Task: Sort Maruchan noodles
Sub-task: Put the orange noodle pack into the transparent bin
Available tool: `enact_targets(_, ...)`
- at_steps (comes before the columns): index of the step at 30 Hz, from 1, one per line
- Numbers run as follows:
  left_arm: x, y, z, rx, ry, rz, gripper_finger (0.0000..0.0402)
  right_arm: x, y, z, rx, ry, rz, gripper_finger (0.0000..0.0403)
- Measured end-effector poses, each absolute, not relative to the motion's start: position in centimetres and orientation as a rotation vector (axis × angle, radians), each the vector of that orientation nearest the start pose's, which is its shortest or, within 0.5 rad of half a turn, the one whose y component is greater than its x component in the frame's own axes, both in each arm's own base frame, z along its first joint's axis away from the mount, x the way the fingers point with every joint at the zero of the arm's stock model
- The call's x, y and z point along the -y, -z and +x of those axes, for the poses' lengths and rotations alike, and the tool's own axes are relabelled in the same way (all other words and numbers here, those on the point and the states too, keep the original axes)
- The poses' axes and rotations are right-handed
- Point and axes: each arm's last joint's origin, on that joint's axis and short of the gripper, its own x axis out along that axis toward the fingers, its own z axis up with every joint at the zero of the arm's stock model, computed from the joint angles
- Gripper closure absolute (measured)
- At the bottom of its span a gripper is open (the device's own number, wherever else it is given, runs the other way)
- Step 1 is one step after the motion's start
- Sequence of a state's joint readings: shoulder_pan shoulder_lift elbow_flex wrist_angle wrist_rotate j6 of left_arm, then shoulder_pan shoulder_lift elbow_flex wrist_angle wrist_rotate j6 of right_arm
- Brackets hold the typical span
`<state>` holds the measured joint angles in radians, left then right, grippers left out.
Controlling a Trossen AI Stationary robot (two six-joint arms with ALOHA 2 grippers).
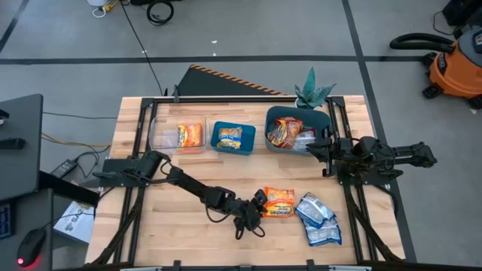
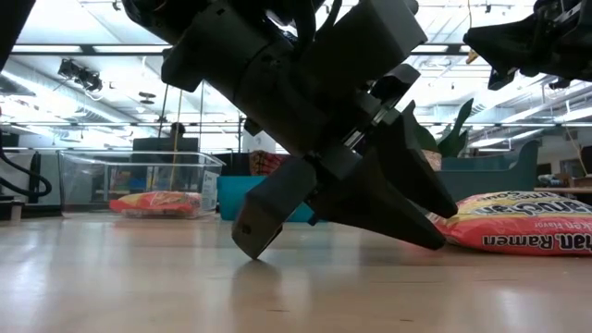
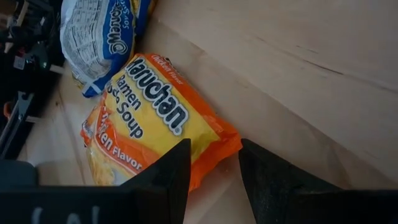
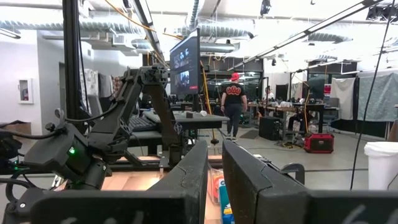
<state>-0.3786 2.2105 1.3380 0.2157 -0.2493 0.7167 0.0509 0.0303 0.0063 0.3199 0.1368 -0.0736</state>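
The orange-yellow packet needs to be sorted into the clear bin point(image 1: 167, 134), so my left gripper should next grab its orange wrapper corner point(image 1: 266, 213).
An orange-yellow Maruchan packet point(image 1: 279, 202) point(image 3: 149, 130) lies flat on the table; in the low view it point(image 2: 527, 224) lies behind my fingers. My left gripper point(image 1: 260, 208) point(image 3: 214, 171) point(image 2: 333, 231) is open and tipped down at its left end. The packet's near corner point(image 3: 217, 146) reaches into the gap between the fingers. Two blue-white packets point(image 1: 317, 219) point(image 3: 93, 31) lie just to the right of it. My right gripper point(image 1: 315, 147) point(image 4: 215, 168) hovers by the teal bin point(image 1: 296, 129), open by a narrow gap and holding nothing. My left gripper stands with one finger point(image 3: 168, 180) over the orange packet's edge and the other finger point(image 3: 267, 180) on the bare table side of its corner. Whether either finger touches the wrapper, I cannot tell.
Along the far side stand a clear bin point(image 1: 162, 135) holding an orange packet, a small blue bin point(image 1: 233, 137) with a packet, and the teal bin with red packets. A plant point(image 1: 312, 92) stands behind the teal bin. Bare wood lies in front of the left arm.
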Motion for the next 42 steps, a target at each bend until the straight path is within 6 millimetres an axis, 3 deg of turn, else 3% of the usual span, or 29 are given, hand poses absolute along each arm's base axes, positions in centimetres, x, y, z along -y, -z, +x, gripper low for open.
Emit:
enact_targets(9,16.2,-10.7,42.7,-0.567,0.341,0.872,0.0268,-0.1,-19.4,9.5,0.291,0.096,-0.045,0.0348)
enact_targets(21,16.2,-10.7,42.7,-0.57,0.333,0.849,0.0388,-0.1,-19.4,9.5,0.291,0.096,-0.045,0.0348)
enact_targets(25,16.1,-11.0,42.5,-0.586,0.299,0.755,0.0394,-0.1,-19.4,9.5,0.291,0.096,-0.045,0.0348)
enact_targets(36,15.2,-18.5,41.9,-0.467,0.055,0.708,0.0399,-0.1,-19.4,9.5,0.291,0.096,-0.045,0.0348)
enact_targets(42,14.7,-21.0,41.2,-0.459,-0.053,0.758,0.04,-0.1,-19.4,9.5,0.291,0.096,-0.046,0.0348)
